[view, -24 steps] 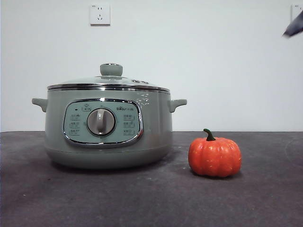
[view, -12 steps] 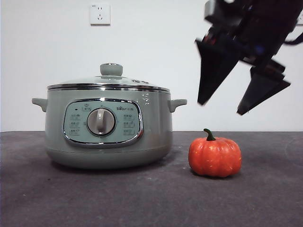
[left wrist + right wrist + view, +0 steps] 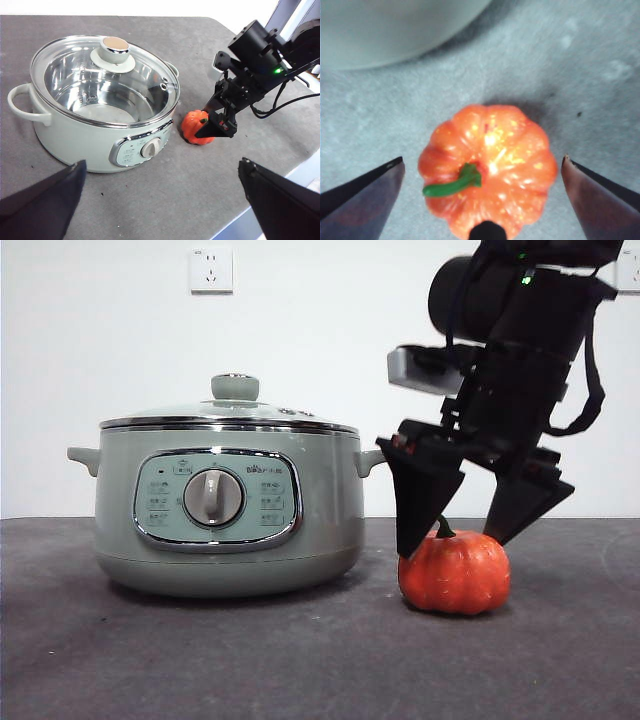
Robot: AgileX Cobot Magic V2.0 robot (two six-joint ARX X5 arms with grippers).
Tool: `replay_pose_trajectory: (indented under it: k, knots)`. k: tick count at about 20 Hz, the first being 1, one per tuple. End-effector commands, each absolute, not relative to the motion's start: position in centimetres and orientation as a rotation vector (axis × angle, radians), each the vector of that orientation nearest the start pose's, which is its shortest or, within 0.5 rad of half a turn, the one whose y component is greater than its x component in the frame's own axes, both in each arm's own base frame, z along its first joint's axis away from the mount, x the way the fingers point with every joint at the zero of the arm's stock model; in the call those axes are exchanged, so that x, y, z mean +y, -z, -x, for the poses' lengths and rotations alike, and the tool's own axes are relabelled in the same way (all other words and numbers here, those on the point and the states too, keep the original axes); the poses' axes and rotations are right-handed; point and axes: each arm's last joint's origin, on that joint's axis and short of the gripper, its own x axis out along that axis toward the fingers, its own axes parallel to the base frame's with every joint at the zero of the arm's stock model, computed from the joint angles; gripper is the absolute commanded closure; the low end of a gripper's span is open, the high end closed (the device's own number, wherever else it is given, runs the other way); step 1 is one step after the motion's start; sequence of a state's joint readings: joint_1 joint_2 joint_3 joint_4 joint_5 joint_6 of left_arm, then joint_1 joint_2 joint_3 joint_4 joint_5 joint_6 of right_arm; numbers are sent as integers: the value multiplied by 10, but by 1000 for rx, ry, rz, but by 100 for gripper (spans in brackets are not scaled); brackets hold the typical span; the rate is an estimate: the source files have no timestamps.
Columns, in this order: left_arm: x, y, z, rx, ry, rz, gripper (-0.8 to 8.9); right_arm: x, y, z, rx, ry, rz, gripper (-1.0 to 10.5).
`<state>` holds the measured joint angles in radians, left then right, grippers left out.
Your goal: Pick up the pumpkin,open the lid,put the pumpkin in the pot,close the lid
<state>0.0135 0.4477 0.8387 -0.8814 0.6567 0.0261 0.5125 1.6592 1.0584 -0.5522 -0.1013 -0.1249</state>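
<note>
Next, the left gripper grabs the lid by its round knob (image 3: 235, 386), to open the pot for the pumpkin (image 3: 455, 572) and then close the pot.
The small orange-red pumpkin (image 3: 455, 572) with a green stem sits on the dark table to the right of the pale green pot (image 3: 228, 505). It also shows in the right wrist view (image 3: 487, 167) and the left wrist view (image 3: 194, 127). The lid (image 3: 232, 408) sits closed on the pot, with its knob (image 3: 115, 46) on top. My right gripper (image 3: 452, 540) is open, low over the pumpkin, one jaw on each side of it, not touching. My left gripper (image 3: 160, 197) is open and empty, high above the table in front of the pot.
The dark grey table (image 3: 300, 660) ends at a white wall with a socket (image 3: 211, 270). The table's near edge (image 3: 260, 205) shows in the left wrist view. The pot (image 3: 385, 30) stands close beside the pumpkin.
My right arm has come down from the upper right. Its open jaws have dropped from well above the pumpkin to either side of its top. The pumpkin, pot and lid have not moved.
</note>
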Motion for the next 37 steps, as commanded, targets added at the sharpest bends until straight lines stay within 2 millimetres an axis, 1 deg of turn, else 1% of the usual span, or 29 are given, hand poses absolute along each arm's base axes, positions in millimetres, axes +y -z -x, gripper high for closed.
replay_pose_trajectory:
  k: [1, 3, 4, 6, 7, 8, 11, 13, 15, 17, 20, 22, 24, 27, 29, 32, 34, 35, 37]
  knots:
    - [-17, -325, -66, 457, 637, 137, 103, 162, -179, -278, 1142, -620, 359, 248]
    - [-17, -325, -66, 457, 637, 137, 103, 162, -175, -279, 1160, -607, 354, 268]
    - [-17, -325, -66, 457, 637, 137, 103, 162, -174, -279, 1163, -600, 346, 350]
    - [-17, -325, -66, 457, 637, 137, 103, 162, -174, -279, 1165, -595, 340, 646]
    - [-17, -325, -66, 457, 637, 137, 103, 162, -174, -279, 1168, -591, 332, 849]
    - [-17, -325, -66, 456, 637, 137, 103, 162, -174, -279, 1168, -594, 331, 967]
    - [-17, -325, -66, 458, 636, 137, 103, 162, -178, -278, 1159, -590, 323, 956]
    - [-17, -325, -68, 464, 627, 137, 103, 160, -189, -275, 1124, -593, 316, 956]
    - [-16, -325, -75, 467, 606, 135, 103, 156, -209, -268, 1071, -593, 299, 956]
    - [-17, -326, -85, 470, 611, 140, 103, 149, -236, -256, 997, -598, 285, 956]
    - [-19, -334, -106, 471, 634, 140, 103, 135, -278, -231, 866, -607, 258, 956]
    - [-23, -344, -126, 472, 636, 127, 103, 124, -304, -212, 769, -608, 228, 956]
    - [-29, -354, -149, 478, 658, 116, 103, 114, -325, -194, 679, -610, 202, 956]
    - [-43, -365, -188, 480, 659, 59, 103, 101, -345, -172, 582, -608, 162, 956]
    - [-56, -368, -213, 493, 670, 20, 103, 94, -353, -160, 549, -609, 148, 956]
    - [-81, -366, -249, 490, 686, -18, 103, 88, -357, -148, 549, -609, 122, 956]
    - [-96, -360, -269, 501, 717, -44, 103, 85, -358, -143, 555, -607, 117, 956]
    - [-102, -356, -278, 516, 705, -61, 103, 84, -358, -141, 557, -607, 114, 956]
    - [-115, -343, -294, 543, 683, -114, 103, 83, -359, -139, 556, -607, 114, 956]
